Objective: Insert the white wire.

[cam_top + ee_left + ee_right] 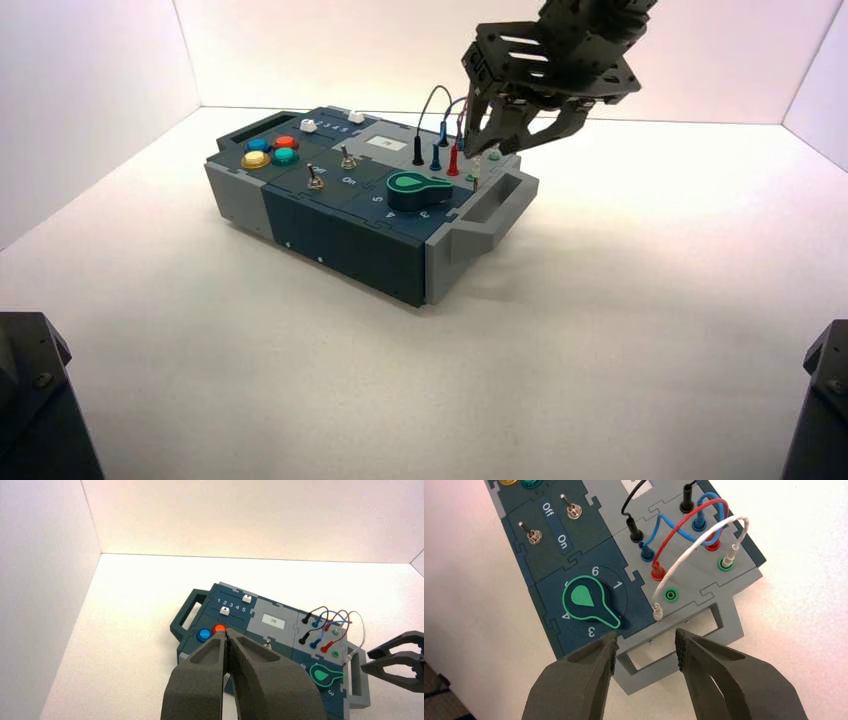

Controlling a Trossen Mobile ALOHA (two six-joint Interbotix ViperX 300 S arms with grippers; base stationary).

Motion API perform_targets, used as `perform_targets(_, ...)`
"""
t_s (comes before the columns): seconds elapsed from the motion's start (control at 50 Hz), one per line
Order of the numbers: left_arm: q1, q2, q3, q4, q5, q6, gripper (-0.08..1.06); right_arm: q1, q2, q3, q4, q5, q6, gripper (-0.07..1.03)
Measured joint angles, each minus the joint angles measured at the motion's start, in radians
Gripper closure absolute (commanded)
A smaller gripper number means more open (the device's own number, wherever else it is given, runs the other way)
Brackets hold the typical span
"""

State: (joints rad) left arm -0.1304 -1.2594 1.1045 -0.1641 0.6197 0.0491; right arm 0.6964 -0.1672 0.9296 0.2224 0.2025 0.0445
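The right gripper grabs the stiff loose plug at the wire's end next, since the white wire bends in a slack arch (694, 545).
The white wire (694, 545) arches over the grey socket panel at the box's right end. One pale plug stands in a green socket (726, 562). Its other plug (657, 611) is loose, lying just beside an empty green socket (670, 596). My right gripper (645, 642) is open and empty, hovering above the box's right handle (716, 622), a short way from the loose plug; it also shows in the high view (492, 140). My left gripper (227, 635) is shut and empty, held back from the box.
Black, blue and red wires (684, 522) are plugged in beside the white one. A green knob (586, 602) sits next to the sockets, and two toggle switches (531, 535) beyond it. Coloured buttons (270, 152) are at the box's left end.
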Motion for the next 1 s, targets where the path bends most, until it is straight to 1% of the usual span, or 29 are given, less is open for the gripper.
perform_targets(0.46,0.0,0.0,0.0,0.002,0.0,0.0,1.01,0.0,0.064,-0.035,-0.017,-0.005,-0.002,0.37)
perform_targets(1.0,0.0,0.0,0.0,0.0,0.0,0.0,1.01,0.0,0.11,-0.048,-0.029,-0.023,-0.002,0.37)
